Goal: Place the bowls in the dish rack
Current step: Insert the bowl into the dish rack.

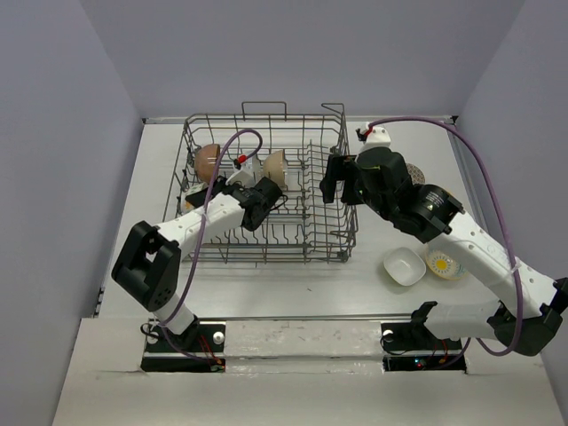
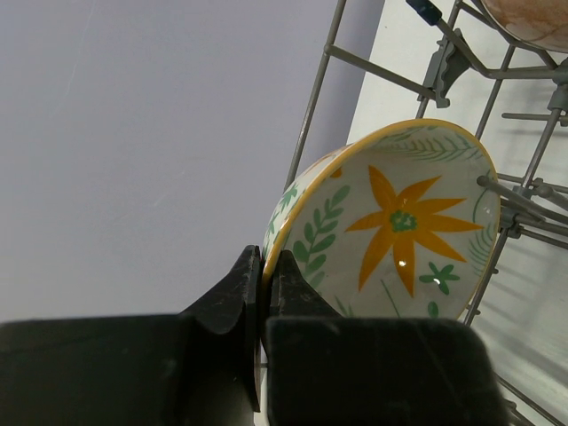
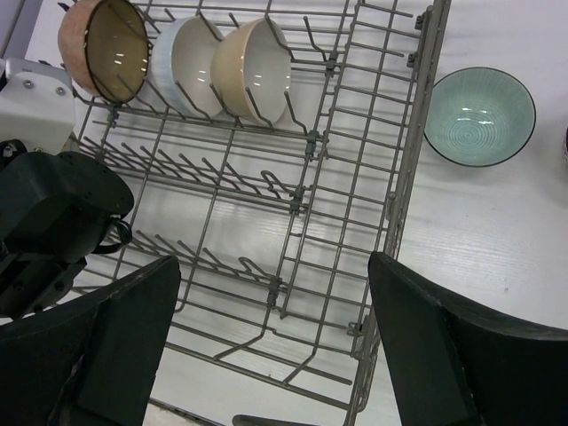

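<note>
My left gripper is ready to release the floral bowl and needs to let go of it. A wire of the rack crosses the leaning bowl's open side, so the bowl would rest among the wires.
The grey wire dish rack (image 1: 342, 213) stands at the table's middle. Inside its left side, my left gripper (image 2: 264, 266) is shut on the rim of a floral bowl (image 2: 399, 222), which leans among the tines by the rack's left wall. In the top view that gripper (image 1: 193, 192) sits near the height of the rack's top edge. A brown bowl (image 3: 102, 44), a white one (image 3: 191, 58) and a tan one (image 3: 253, 62) stand on edge in the back row. My right gripper (image 3: 273, 266) hangs open and empty over the rack's right side.
A teal bowl (image 3: 479, 115) rests on the table right of the rack. A squarish white bowl (image 1: 405, 265) and a yellow-patterned bowl (image 1: 445, 264) lie at the front right beside my right arm. Grey walls close in the table on three sides.
</note>
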`<state>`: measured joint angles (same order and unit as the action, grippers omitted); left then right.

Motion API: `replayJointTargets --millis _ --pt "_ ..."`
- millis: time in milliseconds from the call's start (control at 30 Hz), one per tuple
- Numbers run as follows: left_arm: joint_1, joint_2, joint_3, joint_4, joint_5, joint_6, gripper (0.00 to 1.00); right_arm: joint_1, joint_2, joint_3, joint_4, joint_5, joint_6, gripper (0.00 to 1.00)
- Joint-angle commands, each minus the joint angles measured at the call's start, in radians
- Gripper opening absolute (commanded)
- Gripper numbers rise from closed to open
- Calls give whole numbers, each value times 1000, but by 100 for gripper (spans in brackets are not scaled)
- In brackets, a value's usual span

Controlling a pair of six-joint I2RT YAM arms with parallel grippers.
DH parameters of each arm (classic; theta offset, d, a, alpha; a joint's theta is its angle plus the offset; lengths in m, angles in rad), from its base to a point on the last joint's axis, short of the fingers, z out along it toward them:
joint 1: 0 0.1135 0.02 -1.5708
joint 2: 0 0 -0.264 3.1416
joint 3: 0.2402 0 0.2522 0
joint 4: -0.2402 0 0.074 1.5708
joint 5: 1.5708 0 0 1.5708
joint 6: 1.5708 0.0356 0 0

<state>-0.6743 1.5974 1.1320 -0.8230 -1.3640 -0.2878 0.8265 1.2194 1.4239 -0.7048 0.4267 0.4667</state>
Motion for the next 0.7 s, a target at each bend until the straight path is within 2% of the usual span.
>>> replayJointTargets --millis 0,200,467,667 --pt "2 25 18 5 66 -60 0 8 -35 1 16 9 -17 92" --pt "4 58 23 4 88 -60 11 8 -38 -5 14 7 -17 92" --pt "4 79 25 13 118 -70 15 8 -38 -6 14 11 -17 92" --pt "4 87 20 31 140 -51 27 8 -40 -6 11 11 -16 92"
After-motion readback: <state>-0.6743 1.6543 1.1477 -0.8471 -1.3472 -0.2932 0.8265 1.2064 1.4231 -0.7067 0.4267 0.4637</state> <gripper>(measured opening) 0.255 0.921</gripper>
